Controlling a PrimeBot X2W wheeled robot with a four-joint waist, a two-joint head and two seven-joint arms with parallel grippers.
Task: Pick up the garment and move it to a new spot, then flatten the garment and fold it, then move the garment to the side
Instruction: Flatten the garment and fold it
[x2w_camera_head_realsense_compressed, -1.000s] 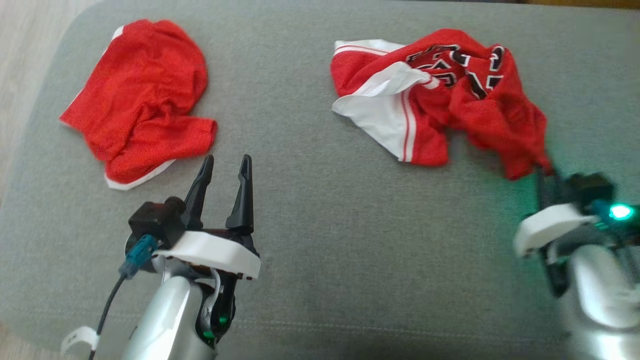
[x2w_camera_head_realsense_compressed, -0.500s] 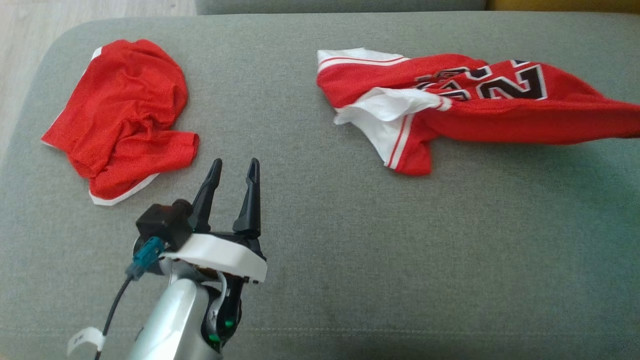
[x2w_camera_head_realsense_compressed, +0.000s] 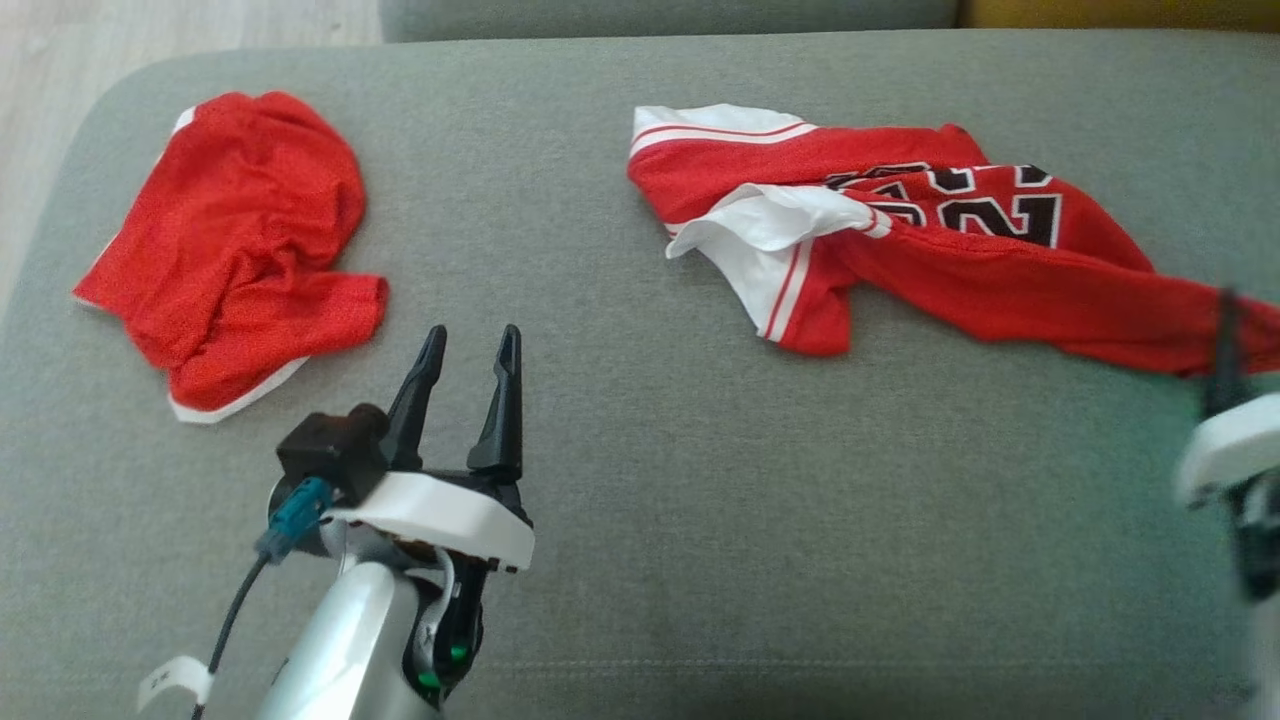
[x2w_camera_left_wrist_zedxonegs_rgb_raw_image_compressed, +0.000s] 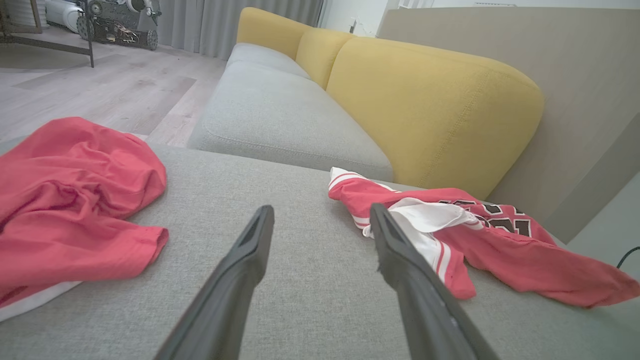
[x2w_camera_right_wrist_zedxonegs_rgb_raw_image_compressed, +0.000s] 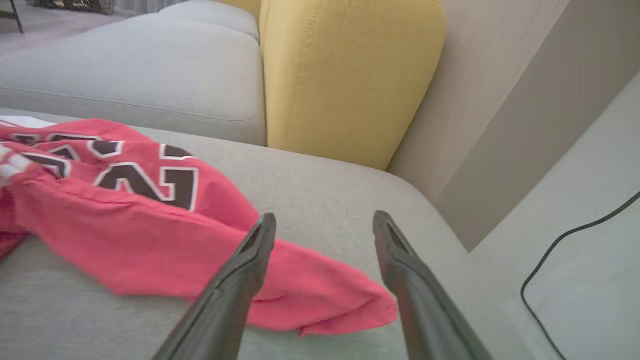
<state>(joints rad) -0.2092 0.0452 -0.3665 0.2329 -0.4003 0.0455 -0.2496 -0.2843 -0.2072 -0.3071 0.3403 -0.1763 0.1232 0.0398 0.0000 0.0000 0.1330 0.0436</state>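
The jersey is still to be lifted. My left gripper should grab it next by its white edge (x2w_camera_head_realsense_compressed: 734, 254) beside the striped trim (x2w_camera_head_realsense_compressed: 788, 293).
The garment (x2w_camera_head_realsense_compressed: 960, 270) is a red jersey with white trim and black numbers, lying stretched out across the right half of the grey cushion (x2w_camera_head_realsense_compressed: 640, 480). Its red end reaches the right edge of the head view, by a dark finger (x2w_camera_head_realsense_compressed: 1222, 345) of my right gripper. In the right wrist view the right gripper (x2w_camera_right_wrist_zedxonegs_rgb_raw_image_compressed: 324, 217) is open, and the jersey's end (x2w_camera_right_wrist_zedxonegs_rgb_raw_image_compressed: 320, 295) lies loose on the cushion between and below its fingers. My left gripper (x2w_camera_head_realsense_compressed: 472, 335) is open with nothing in it near the cushion's front left. From the left wrist, that gripper (x2w_camera_left_wrist_zedxonegs_rgb_raw_image_compressed: 321, 210) points between both garments, with the jersey (x2w_camera_left_wrist_zedxonegs_rgb_raw_image_compressed: 500, 245) on its right.
A second, plain red garment (x2w_camera_head_realsense_compressed: 240, 240) lies crumpled at the cushion's left. Beyond the cushion are a grey sofa seat (x2w_camera_left_wrist_zedxonegs_rgb_raw_image_compressed: 280, 115) and yellow backrests (x2w_camera_left_wrist_zedxonegs_rgb_raw_image_compressed: 425, 110). The cushion's right edge drops to a pale floor with a black cable (x2w_camera_right_wrist_zedxonegs_rgb_raw_image_compressed: 565, 250).
My right gripper has opened and let go of the jersey's end. The jersey was pulled out long to the right and now rests on the cushion. The camera has shifted.
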